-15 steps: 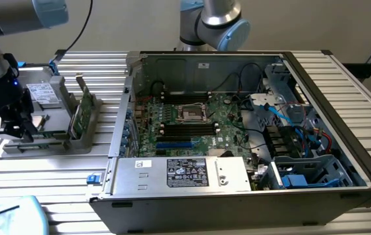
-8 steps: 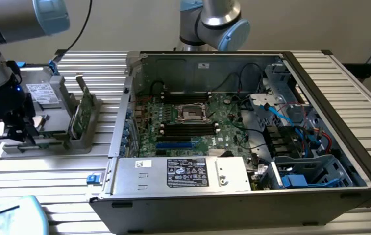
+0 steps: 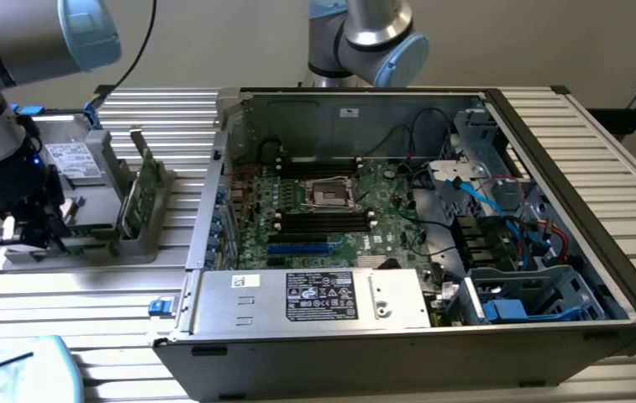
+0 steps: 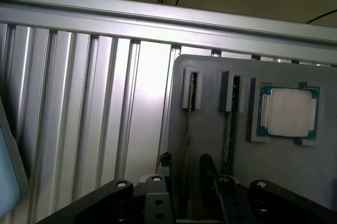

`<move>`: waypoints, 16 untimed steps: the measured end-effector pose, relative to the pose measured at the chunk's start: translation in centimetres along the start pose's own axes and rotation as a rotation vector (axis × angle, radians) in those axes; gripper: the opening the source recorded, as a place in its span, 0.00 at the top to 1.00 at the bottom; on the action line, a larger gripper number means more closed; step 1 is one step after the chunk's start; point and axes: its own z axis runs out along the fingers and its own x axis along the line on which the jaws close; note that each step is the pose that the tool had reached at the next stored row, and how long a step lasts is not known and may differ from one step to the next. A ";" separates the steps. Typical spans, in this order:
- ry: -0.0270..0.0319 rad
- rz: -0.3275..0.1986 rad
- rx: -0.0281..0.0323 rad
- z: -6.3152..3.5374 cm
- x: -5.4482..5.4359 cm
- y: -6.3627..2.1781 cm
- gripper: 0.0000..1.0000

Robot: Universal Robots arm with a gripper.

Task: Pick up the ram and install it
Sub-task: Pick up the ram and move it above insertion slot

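Note:
The ram has to go in a memory slot on the motherboard, so my gripper should next grip the ram by its exposed long edge (image 4: 185, 175).
The ram (image 3: 145, 190) is a thin green stick standing on edge in a grey holder (image 3: 93, 243) on the slatted table, at the exterior view's left. My gripper (image 3: 29, 233) hangs over that holder's near left end, apart from the stick. In the wrist view the ram (image 4: 188, 121) shows edge-on in a slot, and a second edge-on stick (image 4: 228, 134) stands in the slot beside it. My gripper (image 4: 184, 165) is open, and its dark fingertips (image 4: 206, 162) stand to either side of the first stick's line with nothing gripped.
The open computer case (image 3: 542, 151) lies at the exterior view's right, with motherboard memory slots (image 3: 320, 220) and a processor socket (image 3: 329, 193). A square silver processor chip (image 4: 288, 112) and a grey labelled drive (image 3: 71, 159) share the holder. A second robot arm (image 3: 363, 38) stands behind the case.

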 end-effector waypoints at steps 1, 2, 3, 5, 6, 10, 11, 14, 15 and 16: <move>-0.0017 0.000 0.0005 0.18 0.0 0.01 0.64; -0.0020 0.000 0.0003 0.35 0.0 0.03 0.64; -0.0023 -0.001 0.0004 0.54 0.0 0.04 0.64; -0.0023 -0.001 0.0003 0.91 0.0 0.10 0.64; -0.0023 -0.001 0.0003 1.09 0.0 0.14 0.64; -0.0024 0.000 0.0004 1.83 0.0 0.24 0.64; -0.0023 -0.001 0.0003 2.01 0.0 0.25 0.64; -0.0025 -0.001 0.0003 2.39 0.0 0.24 0.64; -0.0025 0.000 0.0002 2.39 0.0 0.24 0.64; -0.0025 -0.001 0.0002 2.39 0.0 0.24 0.64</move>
